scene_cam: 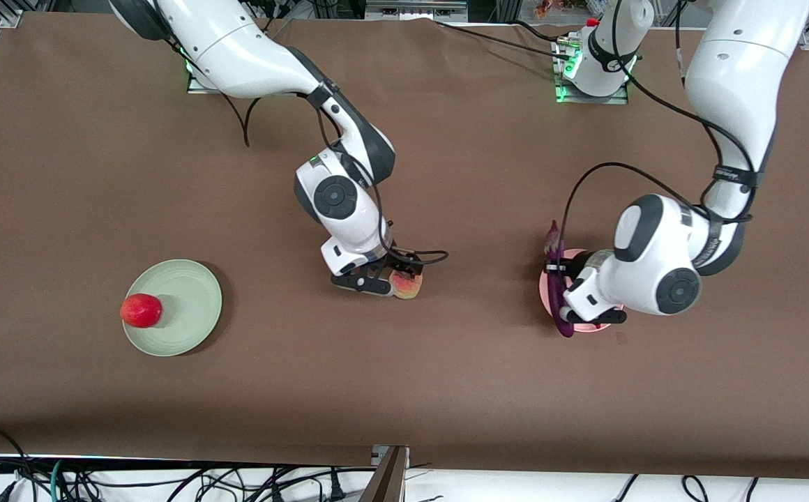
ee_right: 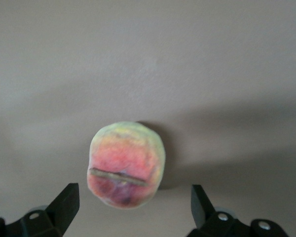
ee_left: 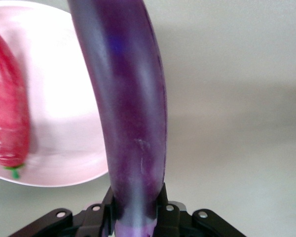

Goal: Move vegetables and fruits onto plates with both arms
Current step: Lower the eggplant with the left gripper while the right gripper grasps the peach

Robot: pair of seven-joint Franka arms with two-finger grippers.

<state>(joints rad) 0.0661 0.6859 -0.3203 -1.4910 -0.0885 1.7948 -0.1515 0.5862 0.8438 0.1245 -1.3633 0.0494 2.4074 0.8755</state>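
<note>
My right gripper grabs the peach (scene_cam: 408, 286) by its rounded sides next, to add it to the green plate (scene_cam: 188, 300) beside the red apple.
My left gripper (scene_cam: 563, 273) is shut on the purple eggplant (scene_cam: 556, 296) and holds it over the edge of the pink plate (scene_cam: 586, 328). In the left wrist view the eggplant (ee_left: 133, 98) runs out from the jaws of the left gripper (ee_left: 135, 210), and the red chili pepper (ee_left: 10, 108) lies on the pink plate (ee_left: 64, 123). My right gripper (scene_cam: 394, 277) is open, just above the yellowish-pink peach (scene_cam: 408, 286) on the table. In the right wrist view the peach (ee_right: 126, 165) sits between the spread fingers of the right gripper (ee_right: 133, 193). The red apple (scene_cam: 141, 310) rests on the green plate (scene_cam: 188, 300).
The brown table mat (scene_cam: 404, 390) stretches wide between the two plates and toward the front camera. Black cables (scene_cam: 607, 174) trail from both wrists. The arm bases (scene_cam: 589, 70) stand along the edge farthest from the camera.
</note>
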